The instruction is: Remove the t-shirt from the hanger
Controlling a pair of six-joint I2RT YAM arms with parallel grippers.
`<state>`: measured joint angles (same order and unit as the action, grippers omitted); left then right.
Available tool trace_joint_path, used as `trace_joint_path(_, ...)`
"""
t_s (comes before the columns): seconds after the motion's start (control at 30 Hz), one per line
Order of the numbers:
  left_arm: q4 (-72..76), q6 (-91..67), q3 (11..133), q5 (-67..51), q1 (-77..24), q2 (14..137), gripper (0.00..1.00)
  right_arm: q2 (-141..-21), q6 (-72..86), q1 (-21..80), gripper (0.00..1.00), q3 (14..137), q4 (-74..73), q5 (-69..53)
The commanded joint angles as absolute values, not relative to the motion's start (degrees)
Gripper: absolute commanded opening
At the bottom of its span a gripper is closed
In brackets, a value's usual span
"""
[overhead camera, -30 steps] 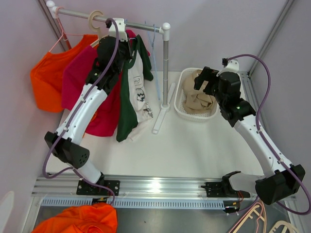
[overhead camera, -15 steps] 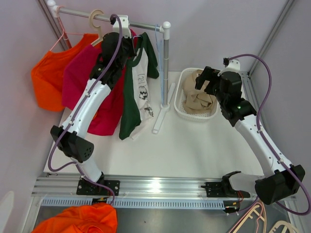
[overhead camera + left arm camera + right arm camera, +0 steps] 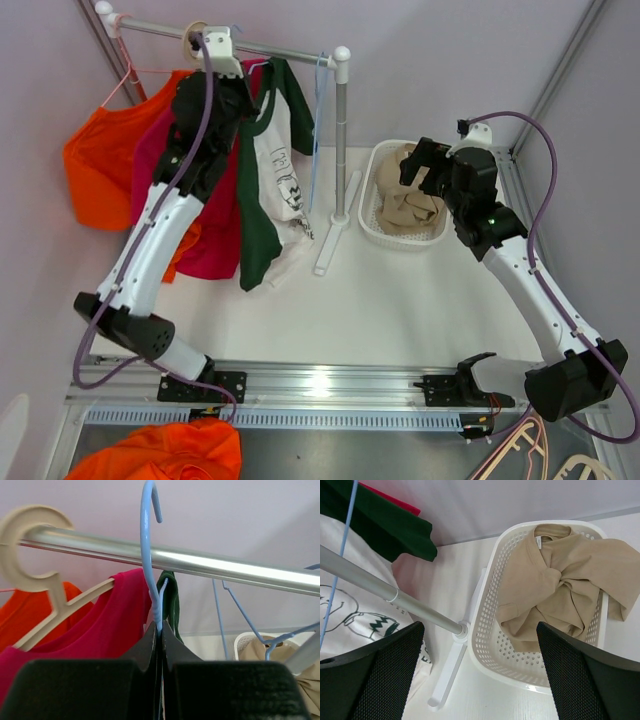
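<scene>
The t-shirt's near green sleeve (image 3: 251,188) is free of the hanger's neck, so I will grab it next with my right gripper to pull the t-shirt off the hanger.
The green-and-white t-shirt (image 3: 272,175) hangs from a blue hanger (image 3: 146,555) near the rail (image 3: 270,47). My left gripper (image 3: 243,92) is shut on the hanger's neck just below the hook. The wrist view shows the jaws (image 3: 160,629) pinching the blue wire, with the hook's curve standing above the rail (image 3: 210,564). A green edge of the t-shirt (image 3: 170,600) shows behind the fingers. My right gripper (image 3: 421,166) is open and empty, hovering over the white basket (image 3: 487,630).
A magenta shirt (image 3: 215,235) on a cream hanger (image 3: 37,582) and an orange shirt (image 3: 95,170) hang to the left. An empty blue hanger (image 3: 318,95) hangs by the rack's post (image 3: 341,140). The basket holds a tan shirt (image 3: 560,590).
My left arm has moved left along the rail and upward, carrying the blue hanger and the t-shirt with it. The right arm has not moved.
</scene>
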<state>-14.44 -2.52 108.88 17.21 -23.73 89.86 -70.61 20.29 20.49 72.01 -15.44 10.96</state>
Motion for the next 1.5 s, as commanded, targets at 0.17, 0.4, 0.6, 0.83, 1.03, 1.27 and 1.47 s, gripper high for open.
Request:
trace_joint_path(0.17,-12.2,-6.9,107.2,20.7,-23.6,78.8,0.01,-68.7,19.5,20.7,1.0,70.5,-12.7,8.3)
trace_joint_path(0.4,-16.3,-10.8,99.1,28.7,-27.1,71.2,0.01,-63.4,14.6,26.5,0.99,66.9,-7.7,4.2)
trace_joint_path(0.6,-23.0,-13.5,98.3,42.5,-34.3,70.7,0.01,-58.8,8.0,37.2,0.99,66.5,-8.0,-3.8)
trace_joint_path(0.83,-27.5,-16.1,101.8,66.5,-42.2,75.9,0.01,-55.1,0.7,57.5,1.0,60.3,-3.9,-2.9)
trace_joint_path(1.03,-29.4,-18.3,101.9,68.0,-44.7,75.0,0.01,-59.4,1.0,65.2,1.0,58.8,1.4,-1.3)
trace_joint_path(1.27,-30.7,-18.9,102.5,67.2,-46.7,73.8,0.01,-69.2,0.9,66.4,0.99,60.4,8.8,-2.5)
trace_joint_path(1.47,-31.1,-19.9,102.0,63.6,-46.6,72.3,0.01,-77.2,1.1,66.6,0.78,63.0,13.5,-2.6)
